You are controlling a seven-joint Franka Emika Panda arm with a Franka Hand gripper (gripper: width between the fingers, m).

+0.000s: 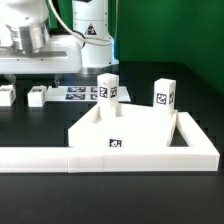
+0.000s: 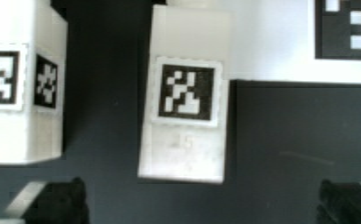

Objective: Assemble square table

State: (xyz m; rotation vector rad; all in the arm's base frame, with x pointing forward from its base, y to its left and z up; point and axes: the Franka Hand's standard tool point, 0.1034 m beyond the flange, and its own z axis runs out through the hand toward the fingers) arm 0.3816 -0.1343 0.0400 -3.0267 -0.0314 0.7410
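Observation:
It isn't time to close yet: my gripper's fingers don't reach the near end of the loose leg. My gripper needs to move toward that end first, then close on the leg.
The white square slab lies in the corner of the L-shaped barrier. Two tagged white legs stand upright at its far corners. Two loose legs lie on the dark table at the exterior view's left, under the arm's hand. In the wrist view my gripper is open and empty, with its dark fingertips at the frame's edge. One loose leg lies between and ahead of the fingers. The other leg lies beside it.
The long white L-shaped barrier runs along the front and up the exterior view's right side of the slab. The marker board lies behind the slab, and its corner shows in the wrist view. A green wall stands behind.

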